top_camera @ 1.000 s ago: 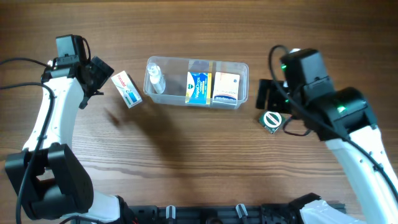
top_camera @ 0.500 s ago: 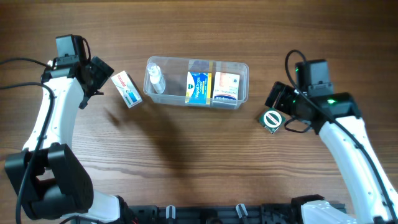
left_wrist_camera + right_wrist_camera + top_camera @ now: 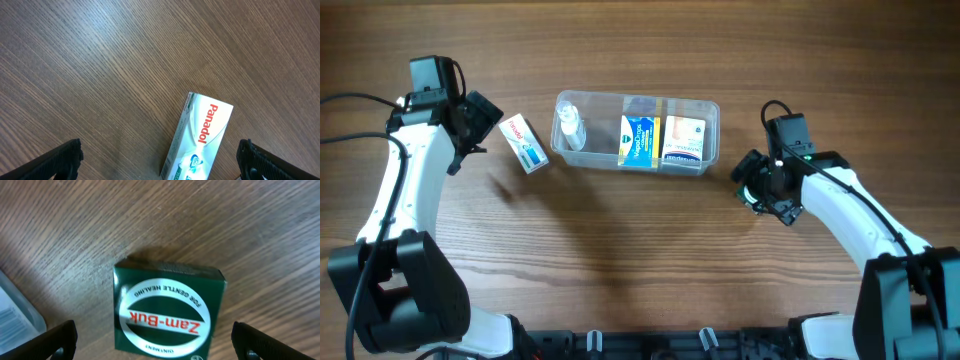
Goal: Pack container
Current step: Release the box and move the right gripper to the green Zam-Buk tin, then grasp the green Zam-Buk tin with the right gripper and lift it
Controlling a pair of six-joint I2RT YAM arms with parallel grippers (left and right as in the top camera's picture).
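I should lower my right gripper before I close it on the box, because the Zam-Buk box [image 3: 751, 195] [image 3: 167, 312] shows its whole printed side below the gripper's fingers.
The clear plastic container [image 3: 610, 97] lies at the table's middle back. It holds a small clear bottle [image 3: 571, 127], a blue and yellow box [image 3: 640, 142] and a white and orange box [image 3: 684, 140]. A white Panadol box [image 3: 524, 144] lies on the table just left of the container, also in the left wrist view [image 3: 202, 137]. My left gripper [image 3: 480, 125] is open above and left of it, fingers wide apart [image 3: 160, 165]. My right gripper [image 3: 760, 190] is open, straddling a green Zam-Buk box [image 3: 167, 312] right of the container.
The wooden table [image 3: 640, 260] extends bare in front of the container. A corner of the container [image 3: 15, 315] shows at the left edge of the right wrist view, close to the Zam-Buk box.
My right arm has dropped down and in over the Zam-Buk box, now covering it in the overhead view. The left arm and Panadol box have not moved.
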